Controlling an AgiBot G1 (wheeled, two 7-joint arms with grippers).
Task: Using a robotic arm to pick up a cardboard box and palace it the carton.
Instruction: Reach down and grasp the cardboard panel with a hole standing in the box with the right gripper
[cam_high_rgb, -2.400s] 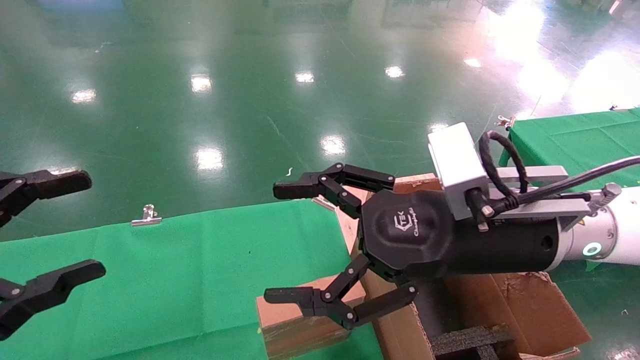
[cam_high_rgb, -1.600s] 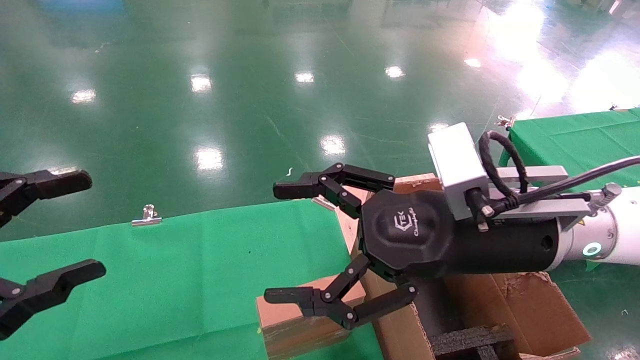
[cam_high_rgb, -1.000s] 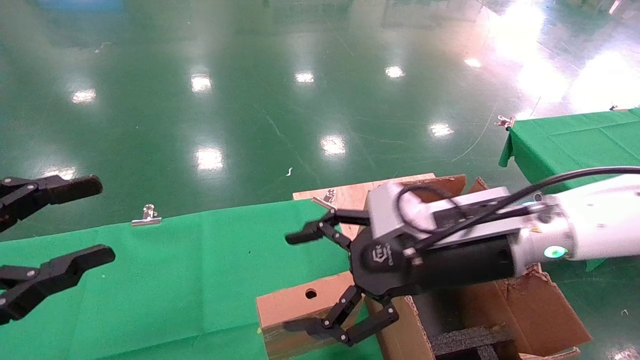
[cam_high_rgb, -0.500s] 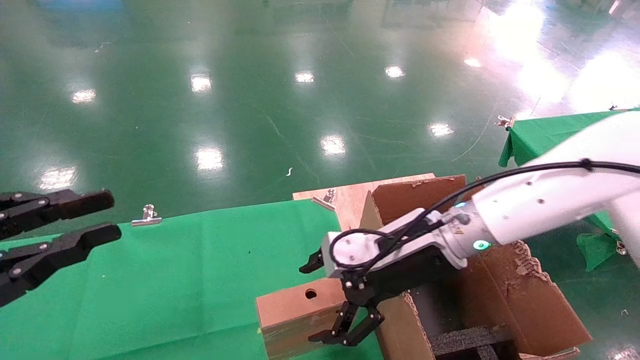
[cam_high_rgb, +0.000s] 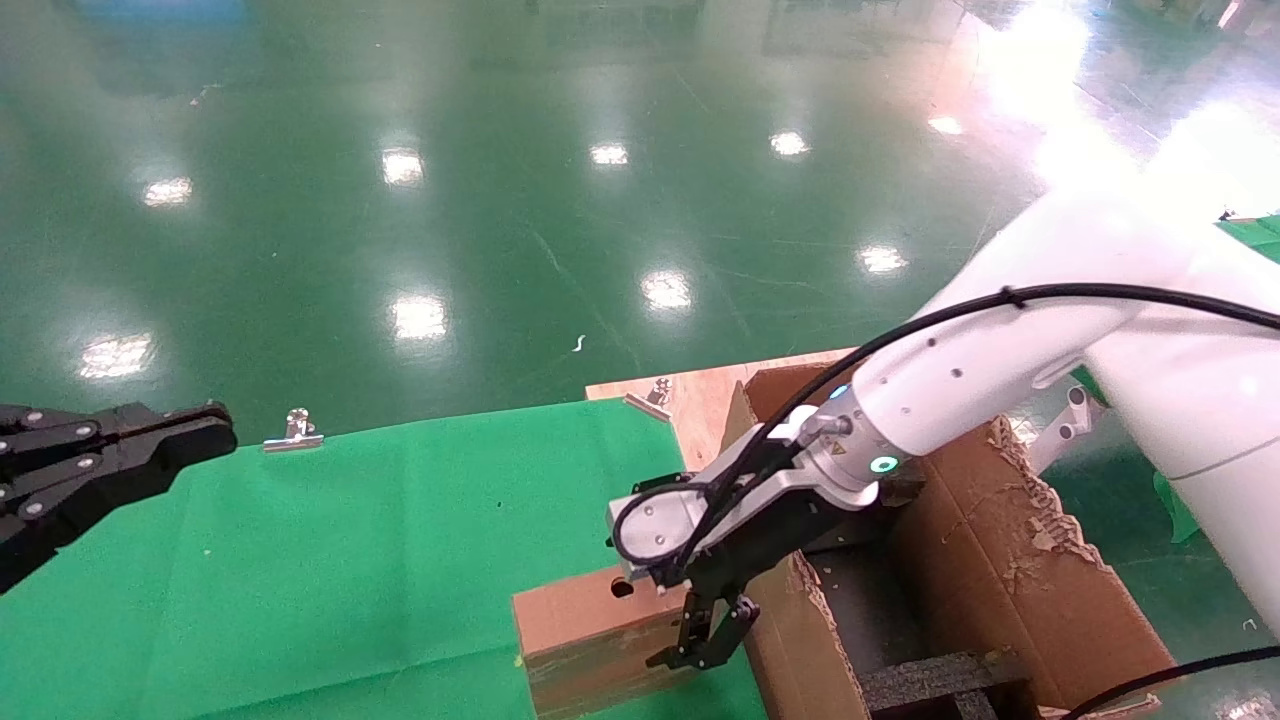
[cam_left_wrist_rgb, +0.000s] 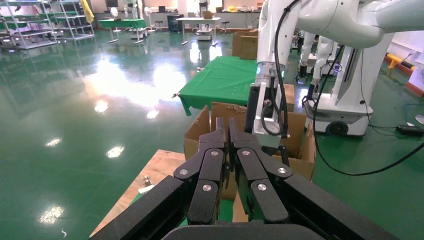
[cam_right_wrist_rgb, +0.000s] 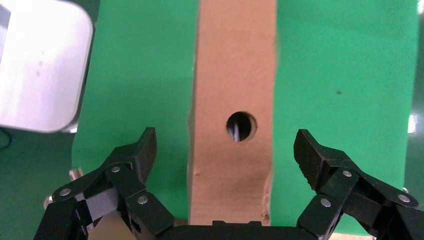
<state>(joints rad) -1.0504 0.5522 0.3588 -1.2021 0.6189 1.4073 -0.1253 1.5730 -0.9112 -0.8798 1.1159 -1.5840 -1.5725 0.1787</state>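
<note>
The cardboard box needs to go in the carton. My right gripper should next grip the box by its narrow top section around the round hole (cam_high_rgb: 602, 595) (cam_right_wrist_rgb: 232, 155) to place it there.
The small brown cardboard box (cam_high_rgb: 580, 625) with a round hole lies on the green cloth at the near edge, right beside the carton (cam_high_rgb: 1000, 560). The white robotic arm (cam_high_rgb: 960, 390) reaches down over it. My right gripper (cam_high_rgb: 672, 612) is open and points down at the box's end near the carton. In the right wrist view the box (cam_right_wrist_rgb: 235, 75) runs between the spread fingers (cam_right_wrist_rgb: 137, 155), which stand apart from its sides, with my right gripper (cam_right_wrist_rgb: 225, 150) just over its top face. My left gripper (cam_high_rgb: 195, 440) is shut and empty at the far left, and its closed tips (cam_left_wrist_rgb: 224, 125) point toward the carton (cam_left_wrist_rgb: 197, 137).
Black foam inserts (cam_high_rgb: 940, 680) sit inside the carton, whose flaps are ragged. A wooden board (cam_high_rgb: 700, 395) with a metal clip lies behind it. Another clip (cam_high_rgb: 292, 430) holds the cloth (cam_high_rgb: 380, 540) at the table's far edge. Glossy green floor lies beyond.
My right arm has swung from level to pointing down and lowered its open gripper over the box's end. My left gripper has closed from wide open to shut.
</note>
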